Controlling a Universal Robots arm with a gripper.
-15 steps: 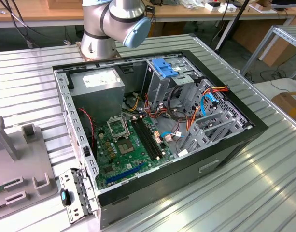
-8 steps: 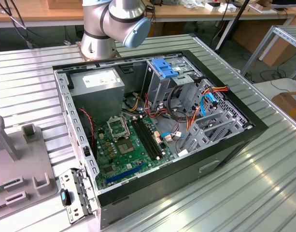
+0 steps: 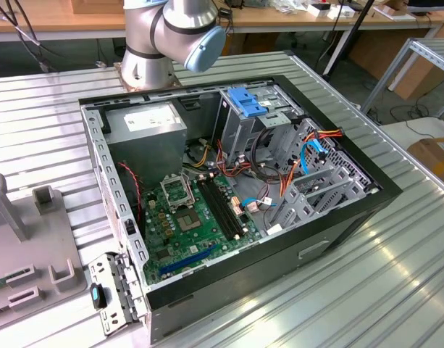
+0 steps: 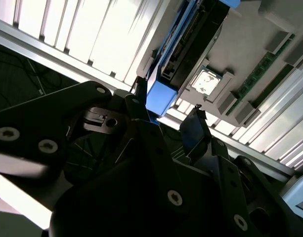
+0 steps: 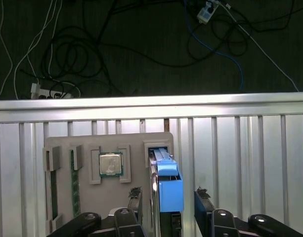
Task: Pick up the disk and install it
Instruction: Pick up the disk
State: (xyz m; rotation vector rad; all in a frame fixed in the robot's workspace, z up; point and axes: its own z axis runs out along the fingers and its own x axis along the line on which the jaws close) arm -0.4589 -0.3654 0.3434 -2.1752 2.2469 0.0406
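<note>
The robot's gripper should next grab the disk by the two flat sides of its narrow blue carrier (image 5: 170, 196), because the disk stands on edge in its slot (image 5: 158, 143).
The disk (image 5: 167, 185) stands on edge in a slot of a grey fixture plate (image 5: 82, 197), its blue carrier end facing the camera. In the second wrist view the same disk (image 4: 191, 44) shows as a dark slab with the blue carrier block at its near end. My gripper (image 5: 168, 198) is open and straddles the disk, one black fingertip (image 5: 135, 196) on each side. A small gap is left on both sides, so neither finger touches it. In the second wrist view the gripper (image 4: 166, 116) sits just short of the blue block.
The fixture plate also holds a processor chip (image 5: 110, 164) and a memory stick (image 5: 72, 182). An open computer case (image 3: 229, 188) lies on the ribbed metal table (image 3: 395, 268), with a drive cage topped by a blue latch (image 3: 247, 101). Cables lie on the dark floor (image 5: 92, 49) past the table edge.
</note>
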